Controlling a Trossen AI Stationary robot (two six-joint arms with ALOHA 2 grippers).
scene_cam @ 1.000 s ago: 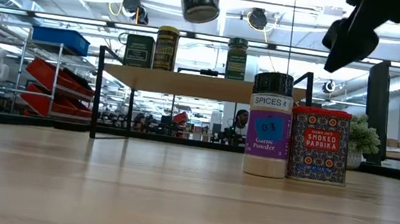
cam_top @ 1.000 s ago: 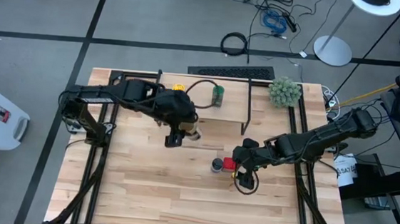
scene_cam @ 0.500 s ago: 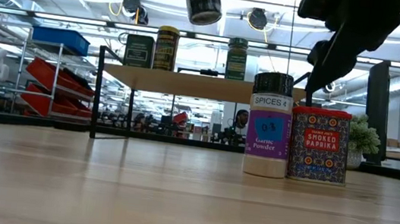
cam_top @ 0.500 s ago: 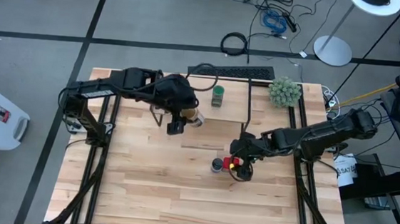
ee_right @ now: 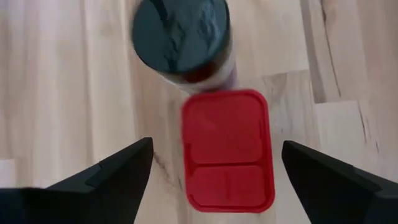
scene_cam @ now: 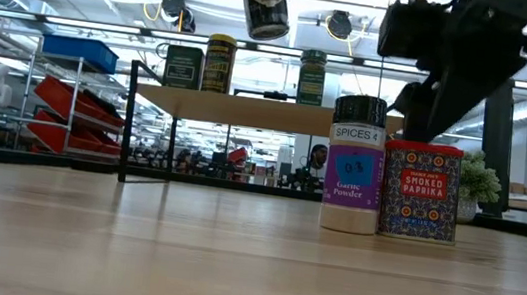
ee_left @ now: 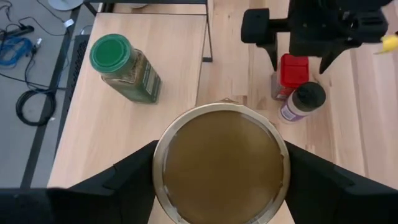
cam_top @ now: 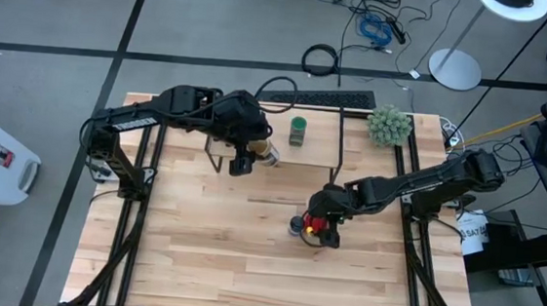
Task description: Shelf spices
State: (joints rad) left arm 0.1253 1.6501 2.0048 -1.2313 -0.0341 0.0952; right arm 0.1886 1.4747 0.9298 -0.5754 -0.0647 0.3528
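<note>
The right gripper grabs the red square tin by its long sides next, to put the tin up on the shelf [cam_top: 314, 154] with the other spices.
My left gripper [cam_top: 244, 159] is shut on the tan-lidded jar [ee_left: 221, 163] and holds it in the air [scene_cam: 264, 2] over the shelf's near part [cam_top: 274, 143]. On the shelf's wooden top [scene_cam: 268, 114] stand the dark boxy tin [scene_cam: 183, 67], the yellow-lidded jar [scene_cam: 218, 63] and the green-lidded jar [ee_left: 124, 67]. My right gripper [ee_right: 216, 146] is open above the red square tin [ee_right: 228, 149], one finger on either side, touching nothing. The dark-lidded garlic powder jar [scene_cam: 354, 164] stands on the table against the tin [scene_cam: 421, 190]. My left gripper pinches the tan-lidded jar between its two fingers, on opposite sides just below the lid [ee_left: 158, 171]. The fingers come from above, pointing down. The jar hangs below them, slightly tilted, lifted clear and higher than the shelf top.
A fuzzy green plant ball [cam_top: 389, 125] sits at the table's far right. A keyboard [cam_top: 317, 98] lies at the far edge behind the shelf. The near half of the table [cam_top: 225, 267] is bare wood.
My left gripper has carried the tan-lidded jar toward the table's far edge, to over the shelf. My right gripper has moved toward the table's left edge and now stands over the red tin, still open.
</note>
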